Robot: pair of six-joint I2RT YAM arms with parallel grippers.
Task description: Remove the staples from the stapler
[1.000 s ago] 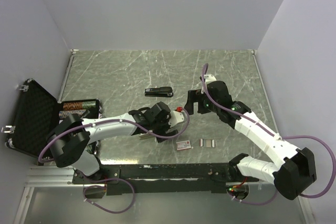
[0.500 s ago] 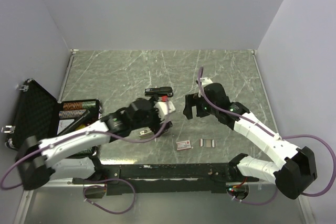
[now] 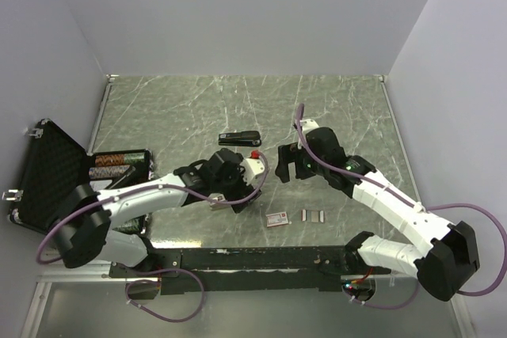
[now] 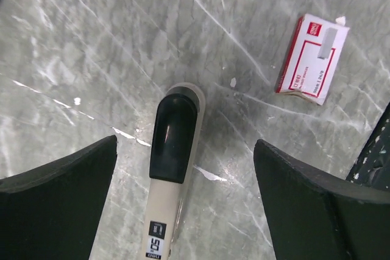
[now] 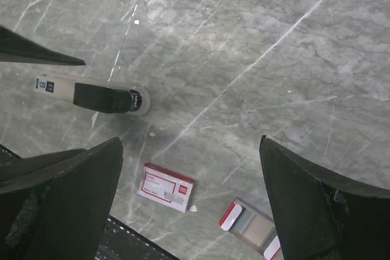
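The beige stapler should be held by its black cap (image 4: 173, 144) with my left gripper next, so my right gripper can work at the capped end to unload the staples.
Two staplers lie on the marbled table. A black stapler (image 3: 239, 138) sits toward the back. A beige stapler with a black cap (image 4: 173, 144) (image 5: 97, 97) (image 3: 214, 194) lies flat directly under my left gripper (image 4: 186, 144) (image 3: 228, 194), between its wide-open fingers and not touched by them. The staples (image 3: 314, 214) (image 5: 253, 228) are short silver-grey strips in a small red-and-white tray near the front. My right gripper (image 5: 190, 140) (image 3: 287, 165) hangs open above the table, right of the beige stapler and behind the staples, with nothing in it.
A small red-and-white box (image 3: 277, 218) (image 4: 312, 59) (image 5: 166, 187) lies between the beige stapler and the staples. An open black case (image 3: 47, 184) holding other items stands at the left edge. Grey walls enclose the table on three sides.
The left arm swung out to the left and folded back, and its gripper ended over the beige stapler. The right gripper drifted slightly left. Both grippers stayed open.
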